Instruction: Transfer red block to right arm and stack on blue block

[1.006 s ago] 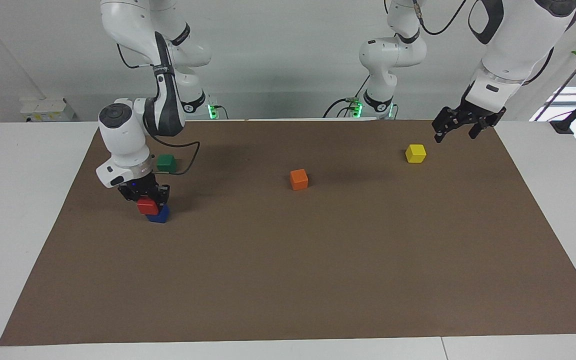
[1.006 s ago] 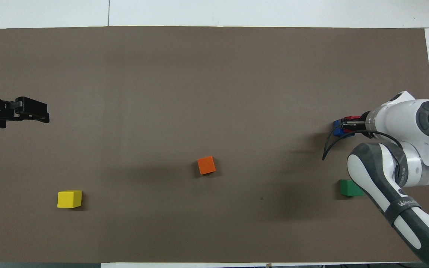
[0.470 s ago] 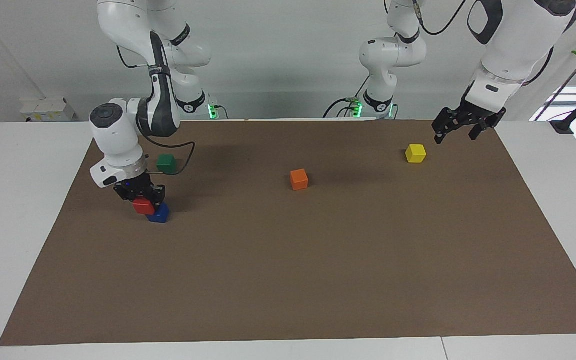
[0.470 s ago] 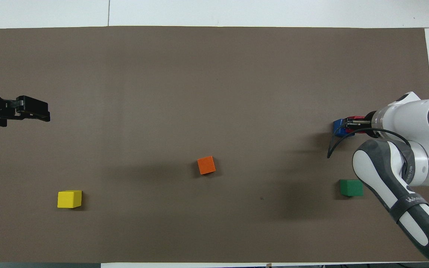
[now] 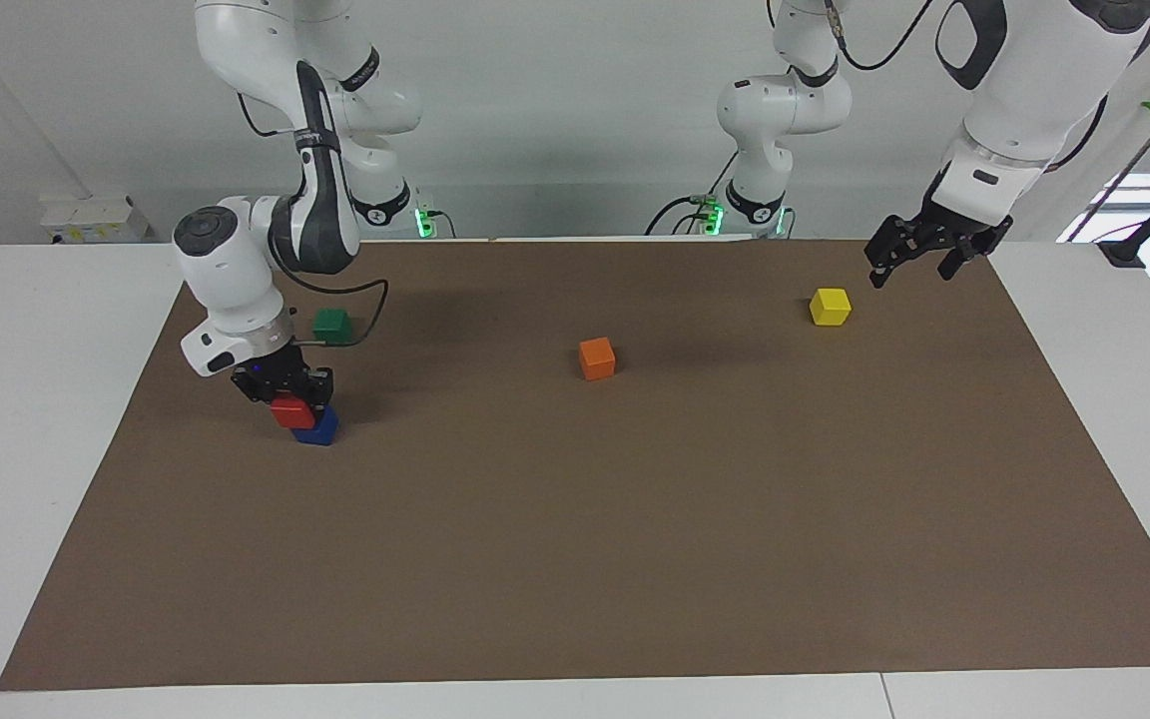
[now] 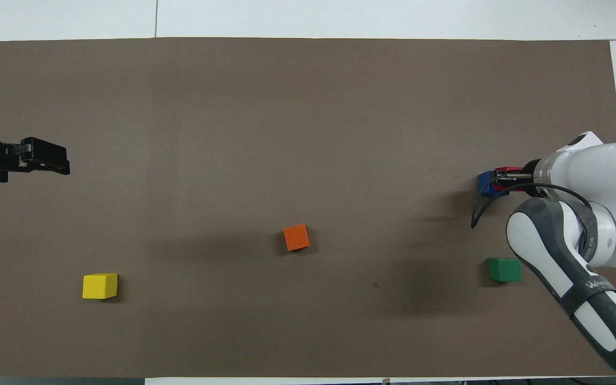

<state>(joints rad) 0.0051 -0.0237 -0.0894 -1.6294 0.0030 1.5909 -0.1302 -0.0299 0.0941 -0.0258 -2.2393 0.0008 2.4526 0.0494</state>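
The red block sits low over the blue block's top and would rest there, so it is time for my right gripper to release it.
The red block is held in my right gripper, which is shut on it. It hangs low over the blue block, overlapping its top but offset toward the right arm's end of the table. I cannot tell whether the two cubes touch. In the overhead view the right gripper covers most of the red block, and only an edge of the blue block shows. My left gripper waits open and raised by the mat's edge, close to the yellow cube, and also shows in the overhead view.
A green cube lies nearer to the robots than the blue block, with the right arm's cable looping beside it. An orange cube sits mid-mat. A yellow cube lies toward the left arm's end. The brown mat covers the table.
The right arm's wrist and elbow shifted slightly toward its end of the table, while the red block stayed over the blue block. The left gripper barely moved.
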